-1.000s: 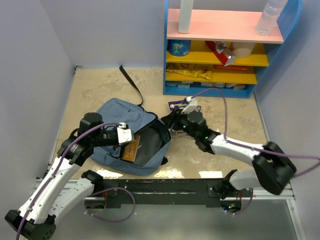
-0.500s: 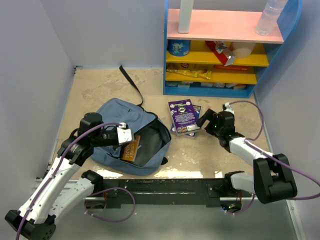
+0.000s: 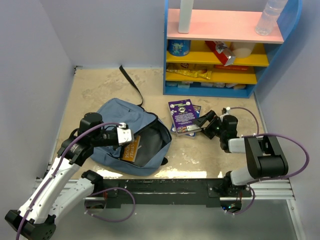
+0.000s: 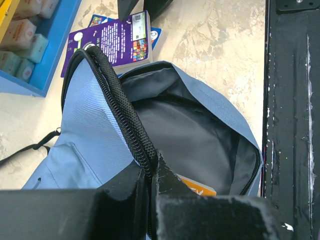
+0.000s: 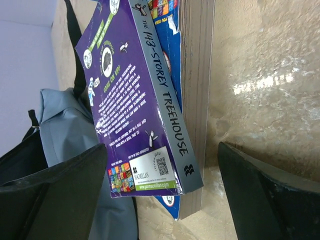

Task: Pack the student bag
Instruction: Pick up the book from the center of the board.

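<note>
The purple book's corner is between both fingers with its spine end. My right gripper needs to close on the book, because closing now would catch it.
The slate-blue student bag lies open on the table, dark lining showing. My left gripper is shut on the bag's black zipper rim and holds the mouth open; the gripper pinches that rim. An orange book lies inside the bag. To the right of the bag, a purple book rests on a blue book. My right gripper stands open just right of them. In the right wrist view its gripper faces the purple book's corner, fingers wide apart.
A blue shelf unit with pink and yellow boards stands at the back right, holding snack packs and a clear bottle. The bag's black strap trails toward the back wall. A black rail runs along the near edge.
My right arm drew back from the bag's mouth to the right of the two books, uncovering them, and its gripper opened wide. The left gripper kept its hold on the rim.
</note>
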{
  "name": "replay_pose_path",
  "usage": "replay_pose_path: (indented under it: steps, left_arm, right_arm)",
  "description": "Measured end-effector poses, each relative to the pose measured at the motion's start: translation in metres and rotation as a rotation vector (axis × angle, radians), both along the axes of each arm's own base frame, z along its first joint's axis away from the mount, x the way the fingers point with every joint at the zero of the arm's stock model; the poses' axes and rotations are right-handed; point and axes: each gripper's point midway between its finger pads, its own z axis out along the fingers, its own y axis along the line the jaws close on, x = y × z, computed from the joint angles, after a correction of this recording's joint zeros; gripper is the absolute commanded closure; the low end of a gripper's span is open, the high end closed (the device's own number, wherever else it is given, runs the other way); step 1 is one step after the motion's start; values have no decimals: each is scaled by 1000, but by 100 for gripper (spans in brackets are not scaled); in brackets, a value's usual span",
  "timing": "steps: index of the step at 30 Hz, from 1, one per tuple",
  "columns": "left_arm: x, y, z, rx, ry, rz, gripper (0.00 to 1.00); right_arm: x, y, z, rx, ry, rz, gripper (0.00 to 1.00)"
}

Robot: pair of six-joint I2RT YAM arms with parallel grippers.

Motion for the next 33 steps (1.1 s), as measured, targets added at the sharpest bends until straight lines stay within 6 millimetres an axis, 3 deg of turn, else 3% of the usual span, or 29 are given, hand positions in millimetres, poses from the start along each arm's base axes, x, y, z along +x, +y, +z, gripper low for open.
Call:
replay_pose_path:
  steps: [10, 12, 13, 19, 25, 33]
  left_arm:
    - [0, 0, 0, -1, 0, -1, 100]
    - [0, 0, 0, -1, -1, -1, 100]
    - [0, 0, 0, -1, -1, -1, 100]
    - [0, 0, 0, -2, 0, -1, 100]
    - [0, 0, 0, -2, 0, -2, 100]
    - [0, 0, 0, -2, 0, -2, 100]
  right_arm:
    - [-7, 5, -12, 58, 51, -2, 48]
    - [-8, 5, -15, 64, 64, -5, 64]
    - [-8, 6, -14, 72, 66, -5, 73]
    - [-8, 5, 11, 56, -4, 2, 98]
    - [-10, -12, 48, -52, -92, -48, 100]
    - [-26, -13, 70, -91, -130, -13, 100]
